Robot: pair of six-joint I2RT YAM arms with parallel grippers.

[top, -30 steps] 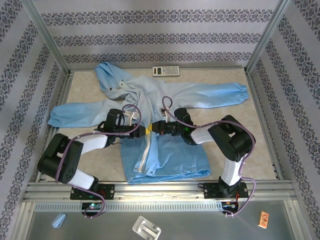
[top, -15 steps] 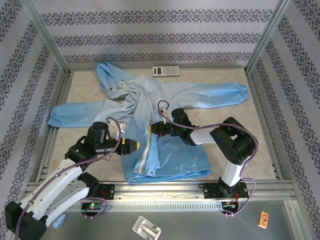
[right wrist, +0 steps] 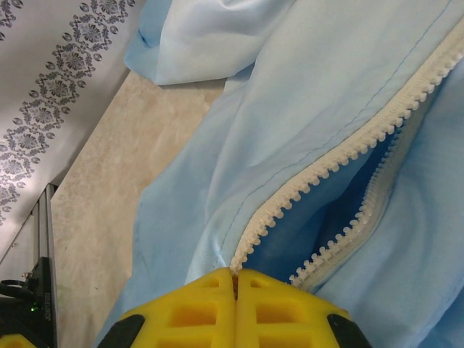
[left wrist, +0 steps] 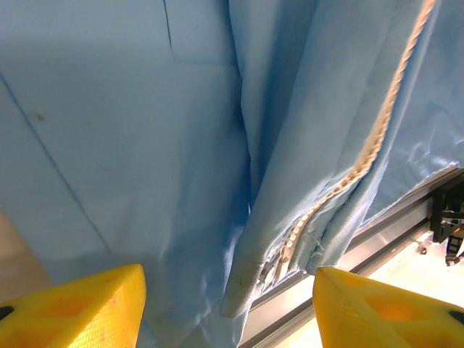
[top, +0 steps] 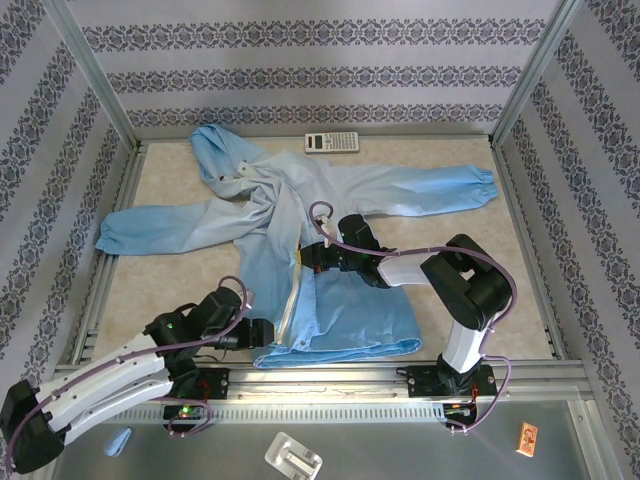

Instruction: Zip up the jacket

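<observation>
The fold (top: pixel 281 342) (left wrist: pixel 252 281) lines up between the left gripper's fingers in the left wrist view, but the left gripper stops short of it in the top view. The left gripper should move about 2 cm outward and about 1 cm up first and close on the fold only then.
The light-blue jacket (top: pixel 340 200) lies spread on the table, hood at the back left and sleeves out to both sides. Its pale zipper (top: pixel 290 300) runs from mid-chest down to the near hem. My right gripper (top: pixel 303 256) is shut on the zipper at mid-chest. In the right wrist view the yellow fingers (right wrist: pixel 196 304) meet on the white teeth (right wrist: pixel 319 177), and the two rows part beyond them. My left gripper (top: pixel 262 334) is open at the near hem, just left of the zipper. Just beyond its yellow fingertips (left wrist: pixel 80 308) hang the hem corner (left wrist: pixel 243 286) and the zipper's lower end (left wrist: pixel 290 250).
A calculator (top: pixel 331 143) lies at the back edge beyond the jacket. Metal frame posts (top: pixel 100 80) and patterned walls close in both sides. The aluminium front rail (top: pixel 330 380) runs right under the hem and also appears as the rail (left wrist: pixel 391 232) in the left wrist view.
My left arm has let go at mid-zipper, swung back toward the near edge and opened; it now sits at the bottom hem. The right gripper has stayed shut on the zipper.
</observation>
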